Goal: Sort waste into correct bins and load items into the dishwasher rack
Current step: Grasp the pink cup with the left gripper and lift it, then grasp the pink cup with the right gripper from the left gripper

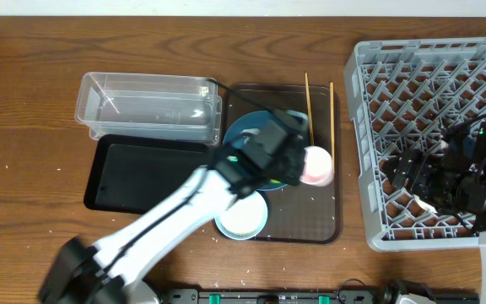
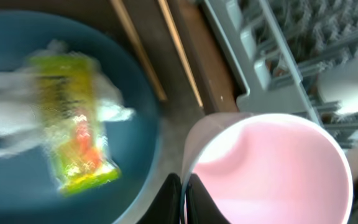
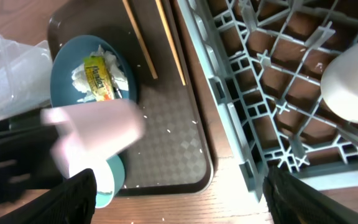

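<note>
I should load the rack, so my right gripper should next grab the outside of the pink cup (image 1: 317,165), away from where my left gripper holds the cup's rim.
My left gripper (image 1: 298,160) is shut on the rim of the small pink cup (image 1: 317,165) and holds it above the brown serving tray, right of the dark blue plate (image 1: 241,128). In the left wrist view the fingers (image 2: 184,199) pinch the cup wall (image 2: 272,174). The plate (image 2: 135,124) holds the yellow-green wrapper (image 2: 73,124) and white tissue (image 2: 5,118). The light blue bowl (image 1: 241,218) sits at the tray's front. Two chopsticks (image 1: 308,101) lie at its back. My right gripper (image 1: 407,173) is open and empty over the grey rack (image 1: 437,93). A white cup (image 3: 353,87) rests in the rack.
The clear tub (image 1: 150,105) stands at the back left, with the black tray (image 1: 146,173) in front of it. The brown serving tray (image 1: 298,215) lies between them and the rack, with rice grains (image 3: 166,124) scattered on it.
</note>
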You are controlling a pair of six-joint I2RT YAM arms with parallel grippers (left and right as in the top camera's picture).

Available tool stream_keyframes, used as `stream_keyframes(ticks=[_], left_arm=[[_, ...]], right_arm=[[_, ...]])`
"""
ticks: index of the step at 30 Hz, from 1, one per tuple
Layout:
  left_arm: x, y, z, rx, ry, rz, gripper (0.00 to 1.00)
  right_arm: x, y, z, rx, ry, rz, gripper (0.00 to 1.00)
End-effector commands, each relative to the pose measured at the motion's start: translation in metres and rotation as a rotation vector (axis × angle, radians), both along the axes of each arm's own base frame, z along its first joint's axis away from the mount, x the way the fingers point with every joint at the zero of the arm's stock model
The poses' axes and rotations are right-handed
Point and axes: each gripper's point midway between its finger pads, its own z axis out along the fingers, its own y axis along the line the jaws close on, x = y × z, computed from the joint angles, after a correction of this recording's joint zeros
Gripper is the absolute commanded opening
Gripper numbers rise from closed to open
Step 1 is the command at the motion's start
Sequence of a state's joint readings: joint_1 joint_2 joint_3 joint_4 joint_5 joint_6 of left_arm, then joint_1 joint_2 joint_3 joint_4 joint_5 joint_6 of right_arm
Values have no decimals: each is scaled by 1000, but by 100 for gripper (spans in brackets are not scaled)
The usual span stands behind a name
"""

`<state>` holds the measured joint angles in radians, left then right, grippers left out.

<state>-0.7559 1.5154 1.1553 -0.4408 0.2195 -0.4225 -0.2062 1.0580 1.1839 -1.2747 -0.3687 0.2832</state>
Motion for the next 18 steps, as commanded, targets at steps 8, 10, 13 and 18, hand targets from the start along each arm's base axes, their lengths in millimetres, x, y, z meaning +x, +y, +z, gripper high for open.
stream_keyframes(ticks=[8,10,13,18], left_arm=[[2,90,116,-654,245,-134,6],[1,102,131,-755,262,-174,6],[-1,115,146,-858,283,-213,6],[-8,119,157,-923,311,-251,6]], right_arm=[[-1,108,63,332,-369,618,85],[-4,125,68,333,-403,698,84],[-9,157,82,347,-496,846,85],[-15,202,108,369,-650,1009,85]])
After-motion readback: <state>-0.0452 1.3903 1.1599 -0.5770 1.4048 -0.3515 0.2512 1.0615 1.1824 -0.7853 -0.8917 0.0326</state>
